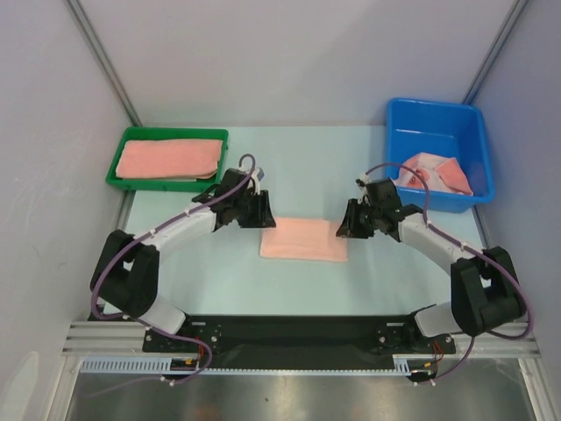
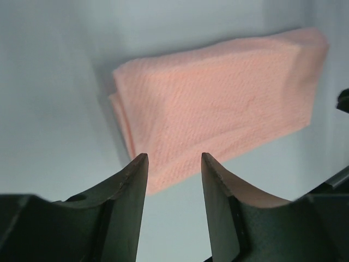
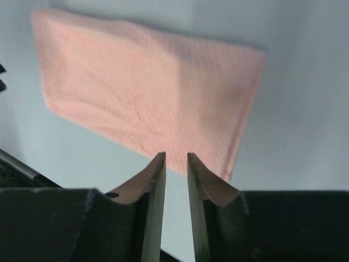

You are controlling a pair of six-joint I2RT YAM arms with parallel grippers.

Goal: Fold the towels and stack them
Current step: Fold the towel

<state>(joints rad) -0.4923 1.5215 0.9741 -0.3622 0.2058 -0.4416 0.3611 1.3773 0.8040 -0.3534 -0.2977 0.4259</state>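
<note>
The folded salmon-pink towel should be stacked still folded. My left gripper will next grab its layers together at the towel's short edge nearest the green tray.
A folded salmon-pink towel [image 1: 304, 239] lies flat on the table between the two arms; it also shows in the left wrist view [image 2: 218, 109] and the right wrist view [image 3: 147, 98]. My left gripper [image 1: 263, 213] hovers at its far left corner, jaws open and empty [image 2: 174, 158]. My right gripper [image 1: 348, 224] hovers at its far right corner, jaws a little apart and empty [image 3: 176, 157]. A folded salmon towel [image 1: 168, 158] lies in the green tray [image 1: 118, 180]. Crumpled peach and white towels [image 1: 432, 173] lie in the blue bin [image 1: 473, 132].
The green tray stands at the back left and the blue bin at the back right. Grey enclosure walls [image 1: 53, 132] close the table on the left, back and right. The arm bases sit on the black rail [image 1: 289, 338] at the near edge.
</note>
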